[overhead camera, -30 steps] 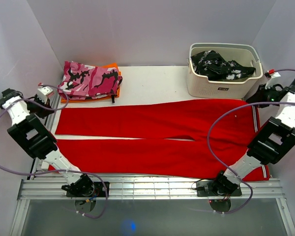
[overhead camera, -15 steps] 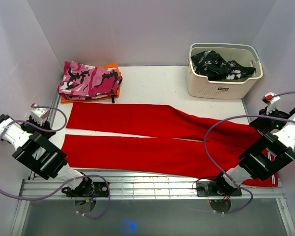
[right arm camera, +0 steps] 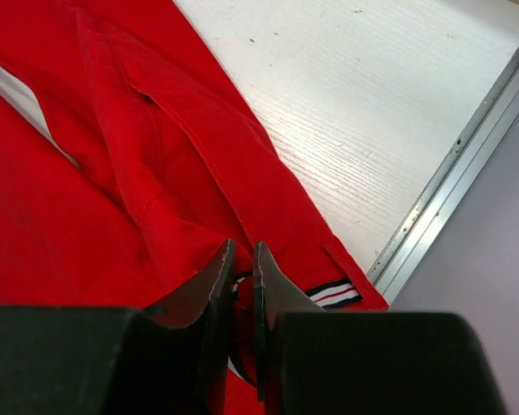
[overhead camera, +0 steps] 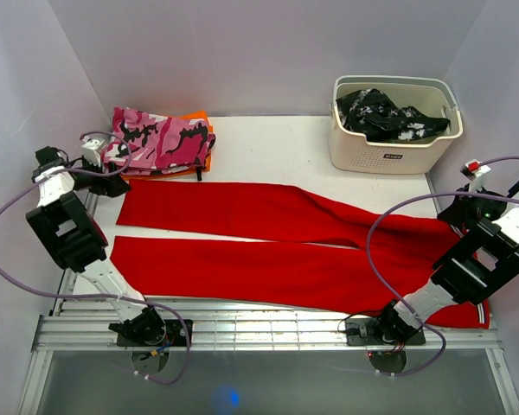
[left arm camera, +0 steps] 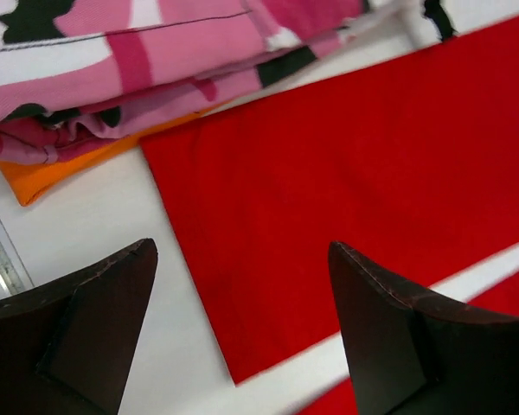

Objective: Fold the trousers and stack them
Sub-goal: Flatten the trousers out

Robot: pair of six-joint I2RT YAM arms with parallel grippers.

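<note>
I should next grab the red trousers (overhead camera: 277,242) with my left gripper at the far leg's cuff corner (overhead camera: 133,185). Then I will fold that leg over the near leg.
The red trousers (overhead camera: 277,242) lie flat across the white table, both legs reaching left and the waist at the right. My left gripper (overhead camera: 112,184) hovers open over the cuff end of the far leg. In the left wrist view its fingers (left arm camera: 240,249) stand wide apart above the cuff corner of the trousers (left arm camera: 355,156), holding nothing. My right gripper (overhead camera: 454,216) is at the waist end. In the right wrist view it (right arm camera: 243,249) is shut on a fold of the trousers (right arm camera: 112,173) beside the striped band (right arm camera: 333,292).
A folded pink camouflage garment (overhead camera: 160,138) on an orange one (overhead camera: 195,117) sits at the far left, just behind the left gripper. A beige basket (overhead camera: 394,156) with a black-and-white garment (overhead camera: 385,117) stands far right. A metal rail (overhead camera: 259,328) runs along the near edge.
The left gripper has opened, let go of the leg end and moved right, inward over the table. The trousers slid toward the near right with the right gripper, which stays shut.
</note>
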